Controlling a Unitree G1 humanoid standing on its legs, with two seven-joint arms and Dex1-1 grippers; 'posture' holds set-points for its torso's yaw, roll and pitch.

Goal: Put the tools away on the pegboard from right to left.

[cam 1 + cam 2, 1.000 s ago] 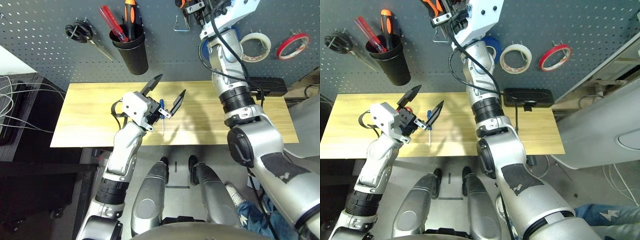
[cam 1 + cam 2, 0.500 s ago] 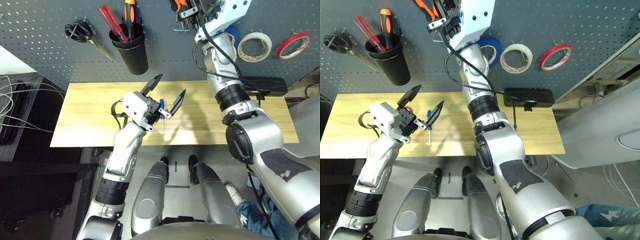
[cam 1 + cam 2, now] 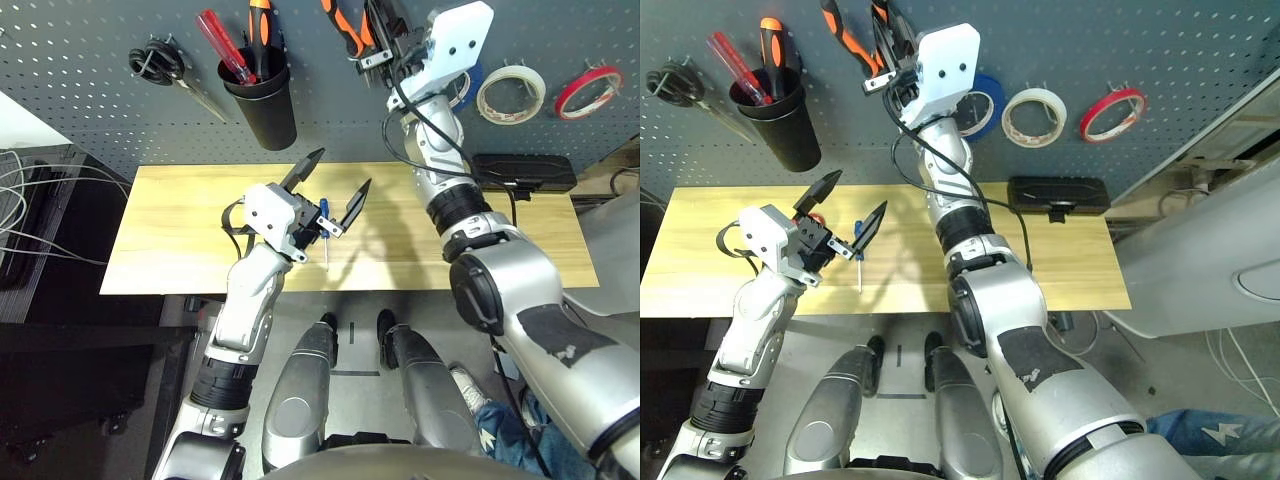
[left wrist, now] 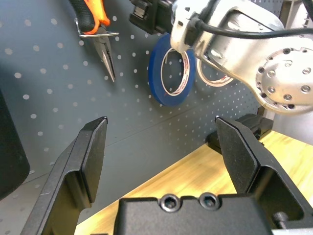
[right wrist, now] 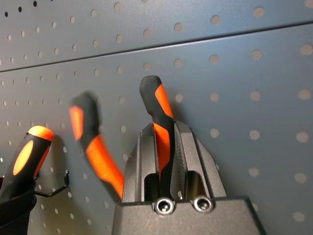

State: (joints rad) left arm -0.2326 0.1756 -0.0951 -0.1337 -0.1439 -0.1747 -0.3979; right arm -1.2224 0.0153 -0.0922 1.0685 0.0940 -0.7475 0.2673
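Observation:
The orange-and-black pliers (image 3: pixel 340 25) sit low in their metal hook (image 3: pixel 356 58) on the pegboard. They would hang there, so my right gripper needs to open.
High on the dark grey pegboard (image 3: pixel 80 90), my right gripper (image 3: pixel 382 38) is shut on one handle of the orange-and-black pliers (image 3: pixel 340 25). In the right wrist view that handle (image 5: pixel 162 120) sits between the fingers and the other one splays out to the side. The left wrist view shows the pliers (image 4: pixel 99 34) nose down in a metal hook, beside the blue tape roll (image 4: pixel 173 68) hanging on the board. My left gripper (image 3: pixel 343 172) hovers open over the wooden table (image 3: pixel 180 230), just above the slim blue-handled screwdriver (image 3: pixel 323 228). A bit of red (image 3: pixel 817 217) peeks out under it.
A black cup (image 3: pixel 262 105) holding red and orange screwdrivers hangs at the board's left, with black-handled scissors (image 3: pixel 160 65) further left. White tape (image 3: pixel 510 92) and red tape (image 3: pixel 587 90) hang at the right. A black box (image 3: pixel 523 172) sits at the table's back right.
My right gripper has carried the pliers down along the pegboard, and their handles now stand spread apart. The left arm has stayed still.

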